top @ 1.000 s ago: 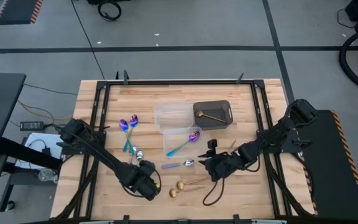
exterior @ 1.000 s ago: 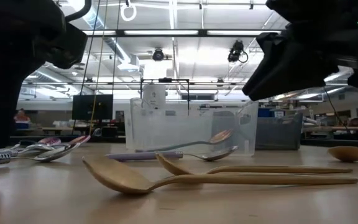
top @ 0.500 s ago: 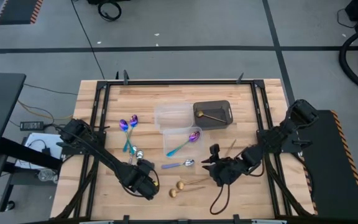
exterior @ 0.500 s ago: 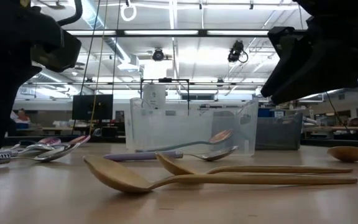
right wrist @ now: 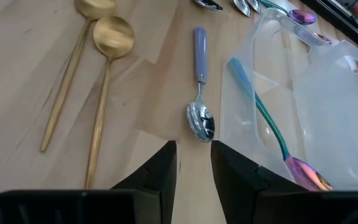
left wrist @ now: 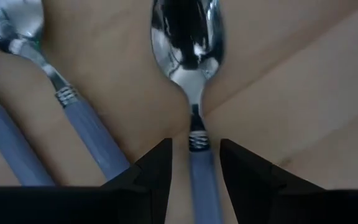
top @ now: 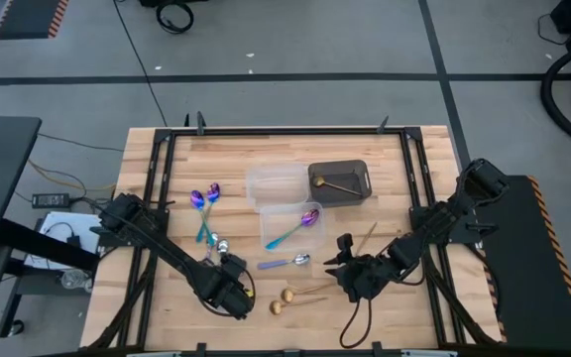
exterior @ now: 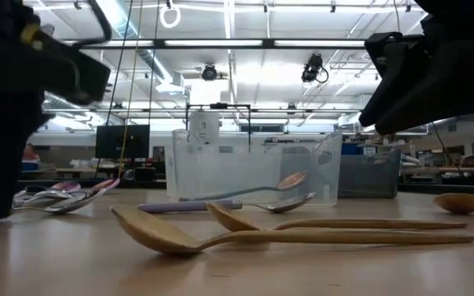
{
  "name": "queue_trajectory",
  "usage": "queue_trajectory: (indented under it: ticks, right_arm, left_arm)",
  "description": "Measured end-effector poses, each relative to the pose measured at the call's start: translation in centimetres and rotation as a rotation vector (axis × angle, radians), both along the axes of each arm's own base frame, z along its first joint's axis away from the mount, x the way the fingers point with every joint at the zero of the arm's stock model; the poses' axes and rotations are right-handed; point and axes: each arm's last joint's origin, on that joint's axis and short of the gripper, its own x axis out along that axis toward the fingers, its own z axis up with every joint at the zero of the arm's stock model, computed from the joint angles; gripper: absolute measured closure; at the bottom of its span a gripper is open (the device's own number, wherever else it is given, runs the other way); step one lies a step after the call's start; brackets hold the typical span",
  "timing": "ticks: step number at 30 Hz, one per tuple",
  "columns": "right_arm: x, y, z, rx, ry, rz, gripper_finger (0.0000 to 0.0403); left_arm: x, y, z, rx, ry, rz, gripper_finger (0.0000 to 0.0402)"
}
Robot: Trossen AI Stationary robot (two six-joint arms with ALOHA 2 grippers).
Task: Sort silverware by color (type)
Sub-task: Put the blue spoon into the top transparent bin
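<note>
I should next use my left gripper to grab the silver spoon by its pale blue handle. Then I should sort the spoon into the empty clear tub.
My left gripper is open and low at the table near its near edge. Its fingers stand on either side of the pale blue handle of a silver spoon; gaps show on both sides. Two more blue-handled silver spoons lie beside it. My right gripper is open and empty, above the table to the right of a single silver spoon. Two gold spoons lie flat between the grippers.
A clear tub holds a purple spoon with a teal handle. A second clear tub sits behind it. The dark tub holds a gold spoon. Two purple spoons lie at the left; a gold utensil at the right.
My right gripper has drawn back toward the table's right and near edges, away from the single silver spoon. My left gripper has come down to the table over the ends of the blue handles. No utensil has moved.
</note>
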Motion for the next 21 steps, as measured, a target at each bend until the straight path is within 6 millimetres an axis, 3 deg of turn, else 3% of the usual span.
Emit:
queue_trajectory:
  ticks: [9,16,21]
  right_arm:
    - [-0.2,-0.1,-0.2,0.024,0.020,-0.016,0.0293]
    - [-0.3,-0.2,-0.3,0.028,0.039,-0.026,0.0293]
    - [-0.4,-0.2,-0.4,0.023,0.052,-0.031,0.0293]
  left_arm:
    - [0.4,0.3,-0.5,-0.006,0.026,-0.012,0.0266]
    - [1.0,1.0,-0.5,-0.023,0.039,-0.027,0.0354]
    - [1.2,2.0,0.5,0.024,0.050,-0.065,0.0356]
